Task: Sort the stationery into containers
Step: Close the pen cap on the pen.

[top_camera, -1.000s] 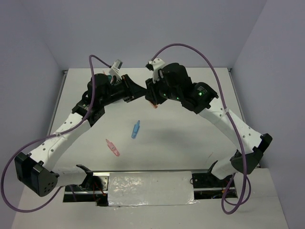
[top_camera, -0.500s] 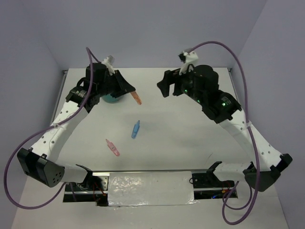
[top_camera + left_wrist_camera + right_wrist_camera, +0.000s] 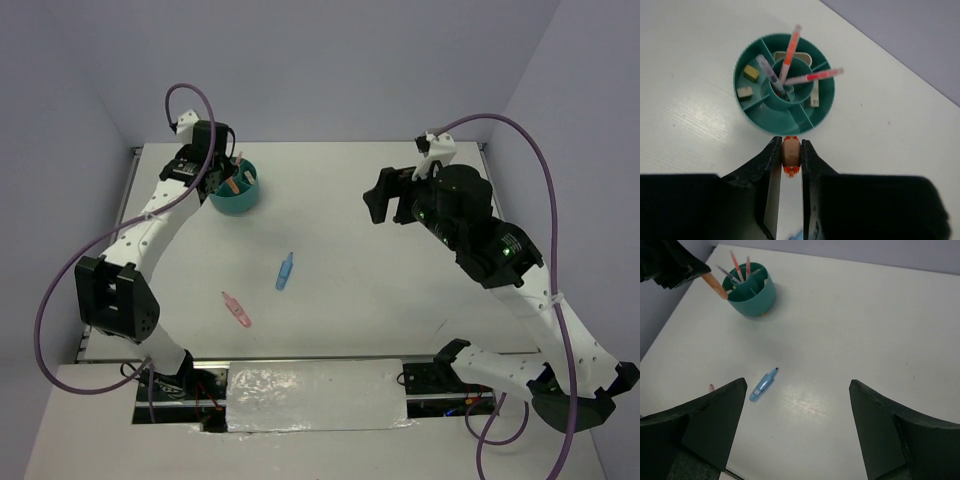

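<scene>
The orange marker (image 3: 232,186) is hanging outside the organiser's rim, so it's too early to let go. My left gripper should keep holding it and move about 7 cm down and about 4 cm outward first, so that the marker's end goes into the organiser's near section.
My left gripper (image 3: 791,150) is shut on a stubby orange marker (image 3: 791,154), seen end-on and held just above the near rim of the round teal organiser (image 3: 771,121). The central cup holds thin orange and dark pens (image 3: 788,55). Small erasers (image 3: 751,73) lie in the ring compartments. From above, the left gripper (image 3: 225,178) and orange marker (image 3: 232,186) hang at the organiser (image 3: 245,206), back left. My right gripper (image 3: 374,207) is open and empty, high over the table's right half. A blue marker (image 3: 285,271) and a pink marker (image 3: 237,310) lie on the table.
The right wrist view shows the organiser (image 3: 759,301), the orange marker (image 3: 715,286) slanting down beside it, and the blue marker (image 3: 763,384) between the spread fingers of the right gripper (image 3: 797,384). A foil-covered strip (image 3: 315,395) lies along the near edge.
The right gripper opened, released the orange marker and drew back to the right. The left gripper carried the marker from the table's back middle leftwards to the organiser.
</scene>
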